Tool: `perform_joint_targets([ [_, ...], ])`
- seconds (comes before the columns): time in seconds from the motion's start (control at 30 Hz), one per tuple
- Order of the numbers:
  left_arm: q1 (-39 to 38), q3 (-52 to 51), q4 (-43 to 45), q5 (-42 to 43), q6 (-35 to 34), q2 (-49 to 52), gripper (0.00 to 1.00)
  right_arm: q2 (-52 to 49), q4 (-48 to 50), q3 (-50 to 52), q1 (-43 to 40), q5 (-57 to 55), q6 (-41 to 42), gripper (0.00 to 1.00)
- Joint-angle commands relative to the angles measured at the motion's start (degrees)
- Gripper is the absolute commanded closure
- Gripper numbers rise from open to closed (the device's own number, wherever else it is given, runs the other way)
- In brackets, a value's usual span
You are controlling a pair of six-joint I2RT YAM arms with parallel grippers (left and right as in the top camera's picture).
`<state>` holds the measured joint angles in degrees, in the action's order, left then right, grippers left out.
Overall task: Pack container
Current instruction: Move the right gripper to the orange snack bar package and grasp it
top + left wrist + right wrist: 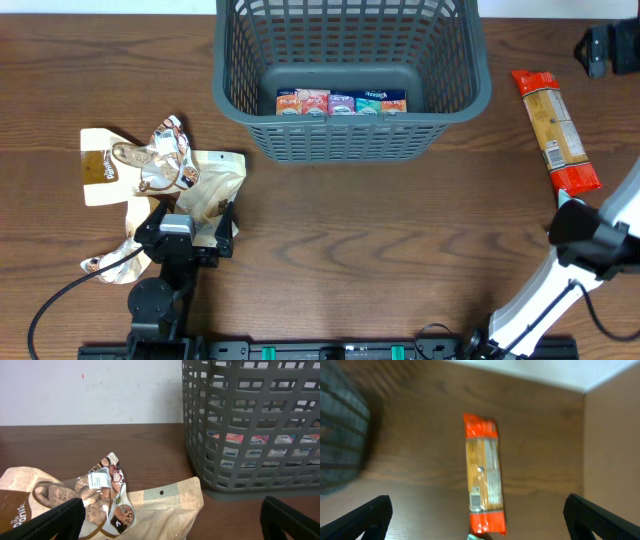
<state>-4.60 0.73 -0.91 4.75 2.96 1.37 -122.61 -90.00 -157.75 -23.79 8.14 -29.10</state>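
Next, my right gripper grabs the pasta packet's clear middle, across its narrow width. Both orange ends stay free, to lay the packet lengthwise in the basket (350, 120).
The dark grey lattice basket (350, 120) stands at the far centre and holds a row of colourful small boxes (342, 102). It also shows in the left wrist view (250, 420). A pile of snack packets lies at the left: a tan paper bag (215, 180), a clear cookie packet (160, 160) and a brown-and-white bag (100, 165). My left gripper (222, 232) is open and empty at the near edge of the tan bag (165, 510). A long pasta packet with orange ends (555, 130) lies at the right. My right gripper (572, 212) is open and empty, high above the table at the far right.
My right gripper shows at the far right corner. The basket's blurred side (340, 425) fills the left of the right wrist view. A pale wall (90, 390) stands behind the table, and a cable (60, 300) runs along the front left.
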Motion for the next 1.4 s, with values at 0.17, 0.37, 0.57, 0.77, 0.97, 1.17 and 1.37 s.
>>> perform_joint_targets([
  [0.17, 0.2, -0.5, -2.3, 2.1, -0.3, 0.1, 0.01, -15.2, -1.7, 1.2, -2.2, -1.6, -4.5, 0.01],
  [0.37, 0.2, -0.5, -2.3, 2.1, -0.3, 0.1, 0.01, -25.1, -1.1, 1.2, -2.4, -5.6, -4.8, 0.01],
  [0.57, 0.2, -0.5, -2.3, 2.1, -0.5, 0.1, 0.01, -30.4, 0.5, 1.2, -3.7, -8.2, -2.6, 0.01],
  [0.77, 0.2, -0.5, -2.3, 2.1, -0.5, 0.1, 0.01, -32.0, 1.2, 1.2, -4.7, -7.7, -1.2, 0.01],
  [0.97, 0.2, -0.5, -2.3, 2.1, -0.5, 0.1, 0.02, -34.2, 1.2, 1.2, -4.8, -7.7, -1.1, 0.01],
  [1.17, 0.2, -0.5, -2.3, 2.1, -0.5, 0.1, 0.02, -35.0, 2.2, 1.6, -4.7, -7.6, -0.5, 0.01],
  [1.37, 0.2, -0.5, -2.3, 2.1, -0.5, 0.1, 0.02, -35.0, 3.8, 3.3, -4.6, -7.0, -0.5, 0.01],
])
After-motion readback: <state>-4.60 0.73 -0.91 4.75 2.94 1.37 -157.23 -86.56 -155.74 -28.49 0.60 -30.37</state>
